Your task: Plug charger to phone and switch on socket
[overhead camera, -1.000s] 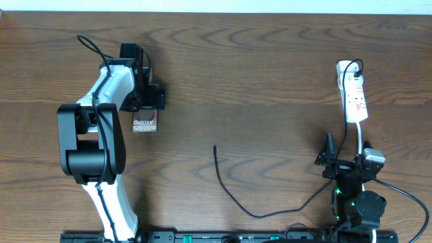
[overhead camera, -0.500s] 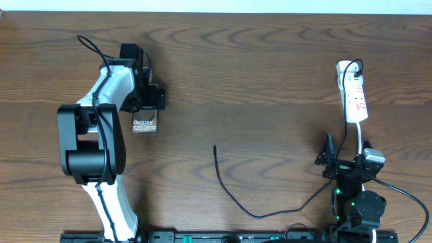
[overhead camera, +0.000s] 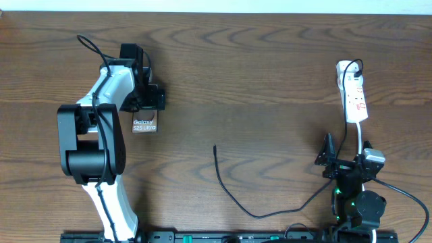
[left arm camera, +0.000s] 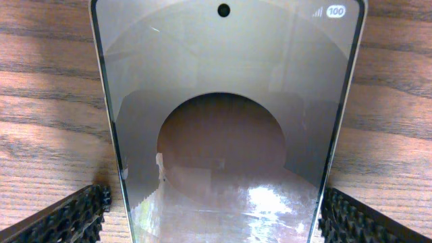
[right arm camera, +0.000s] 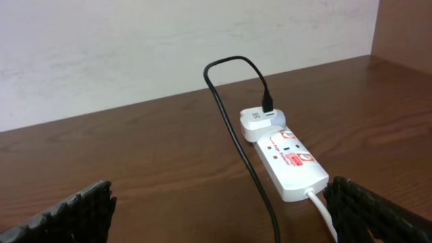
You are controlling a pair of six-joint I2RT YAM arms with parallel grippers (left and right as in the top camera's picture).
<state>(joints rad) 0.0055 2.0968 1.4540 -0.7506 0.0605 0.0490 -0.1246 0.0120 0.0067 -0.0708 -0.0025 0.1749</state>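
Observation:
My left gripper's fingers are down at the table on either side of the phone (overhead camera: 144, 125), so my left gripper closes on it next.
The phone (overhead camera: 144, 125) lies flat on the table at the left, its "Galaxy S25 Ultra" end showing below my left gripper (overhead camera: 144, 106). In the left wrist view the phone (left arm camera: 223, 101) fills the frame, and my left gripper (left arm camera: 216, 229) stands open with one finger on each long side of it. The charger (overhead camera: 229, 196) is a thin black cable with its free tip near the table's middle, apart from the phone. The socket (overhead camera: 353, 91) lies at the far right. My right gripper (overhead camera: 344, 156) is open just short of the socket (right arm camera: 287, 158), holding nothing.
A white adapter (right arm camera: 260, 121) sits plugged into the socket's far end, with the black cable (right arm camera: 236, 135) looping out of it. A white cord (right arm camera: 322, 209) leaves the socket's near end toward my right arm. A pale wall stands behind the table.

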